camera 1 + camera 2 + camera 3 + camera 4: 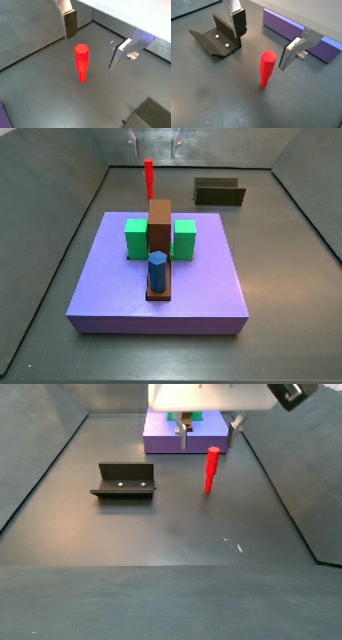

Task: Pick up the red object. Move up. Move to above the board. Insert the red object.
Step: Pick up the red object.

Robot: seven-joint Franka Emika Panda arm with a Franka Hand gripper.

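Observation:
The gripper takes hold of the red peg by its thick hexagonal end [148, 164] next, which leaves its thin tip free to enter the board [160, 233].
The red object [148, 180] is a thin red peg standing upright on the grey floor, behind the far end of the board. It also shows in the other side view [211, 469] and in both wrist views [81, 61] [266, 68]. The board [160, 233] is a narrow brown plank lying along the purple slab [120, 288]. My gripper [94, 41] hangs open just above the peg, one finger on each side [264, 41]. Neither finger touches the peg. In the side views the gripper [210, 426] [155, 143] sits at the top edge.
Two green blocks [136, 239] [185, 239] flank the board, and a blue peg [158, 270] stands in its near end. The fixture [124, 481] [218, 41] stands on the floor beside the peg. The purple slab [298, 35] lies just past the gripper. Grey walls enclose the floor.

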